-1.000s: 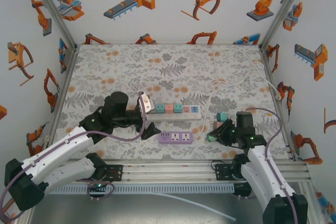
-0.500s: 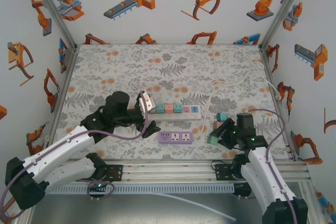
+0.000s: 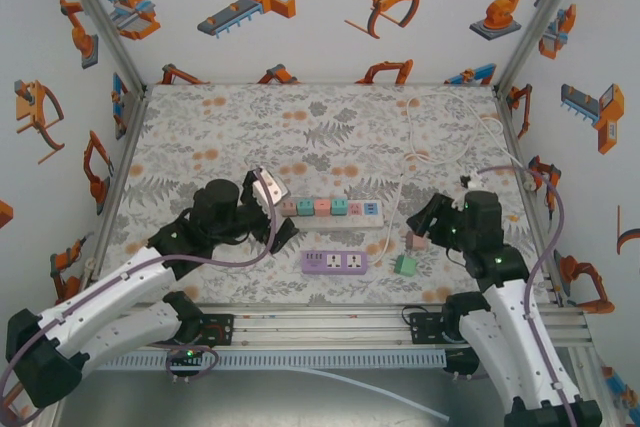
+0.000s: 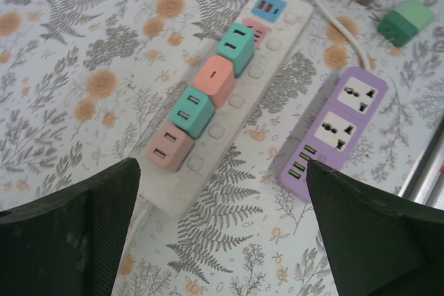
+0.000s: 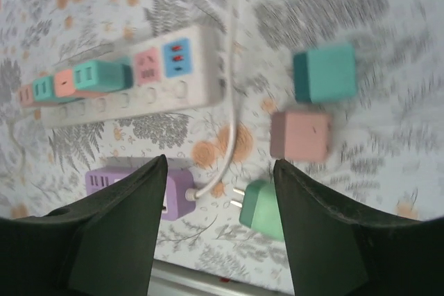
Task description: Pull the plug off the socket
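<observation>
My right gripper grabs the end teal plug [image 3: 339, 207] [image 5: 103, 76] next by its sides facing the power strip's long edges to pull the plug off the socket.
A white power strip [image 4: 229, 95] [image 3: 330, 209] [image 5: 132, 77] lies mid-table with several cube plugs seated in it: pink [image 4: 170, 145], teal [image 4: 192, 111], salmon [image 4: 214, 80], teal [image 4: 236, 48]. My left gripper [image 4: 222, 227] [image 3: 272, 209] hovers open above the strip's left end, holding nothing. My right gripper [image 5: 220, 227] [image 3: 428, 219] is open and empty above three loose plugs on the table. These are a green one with bare prongs [image 5: 262, 209] [image 3: 405, 265], a pink one [image 5: 300, 135] [image 3: 416, 240] and a teal one [image 5: 325, 73].
A purple socket block [image 3: 335, 263] [image 4: 338, 123] [image 5: 132, 188] lies in front of the strip, with a white cable [image 5: 229, 102] running from it toward the back. The aluminium rail [image 3: 330, 322] borders the near edge. Printed walls enclose the table.
My right gripper opened and let go of the green plug, which now lies on the table; it then rose and drew back to the right. The left gripper shifted slightly left.
</observation>
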Controlling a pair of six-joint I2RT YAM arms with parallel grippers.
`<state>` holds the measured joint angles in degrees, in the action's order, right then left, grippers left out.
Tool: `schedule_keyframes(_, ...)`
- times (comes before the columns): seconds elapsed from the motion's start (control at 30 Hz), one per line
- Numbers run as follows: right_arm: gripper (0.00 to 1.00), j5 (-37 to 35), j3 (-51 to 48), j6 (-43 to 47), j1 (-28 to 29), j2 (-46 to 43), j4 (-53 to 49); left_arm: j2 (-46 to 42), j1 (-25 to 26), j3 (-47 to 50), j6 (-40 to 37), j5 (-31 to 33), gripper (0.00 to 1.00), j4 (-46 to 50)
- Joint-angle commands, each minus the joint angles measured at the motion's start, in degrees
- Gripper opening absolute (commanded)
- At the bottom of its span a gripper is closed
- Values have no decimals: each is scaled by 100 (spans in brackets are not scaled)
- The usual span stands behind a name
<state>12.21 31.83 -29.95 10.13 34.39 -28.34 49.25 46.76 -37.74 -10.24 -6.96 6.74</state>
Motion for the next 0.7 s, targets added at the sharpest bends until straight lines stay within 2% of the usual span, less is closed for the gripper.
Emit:
schedule_keyframes(0.0, 57, 288, 417, 1879, 454, 372, 987, -132, -185, 34, 603, 652, 97, -248)
schedule_keyframes(0.17, 57, 780, 668, 4241, 1464, 989, 1728, -81, -812, -110, 1607, 694, 97, 32)
schedule_keyframes(0.37, 58, 1525, 1042, 7184, 2175, 2022, 1307, 427, -1377, -510, 2474, 999, 97, 670)
schedule_keyframes(0.57, 59, 1579, 1531, 7785, 2466, 3297, 1253, 1211, -1992, -750, 3195, 636, 100, 755)
schedule_keyframes(0.67, 58, 1743, 1660, 7777, 2502, 3805, 1564, 1648, -2270, -830, 3537, 455, 93, 772)
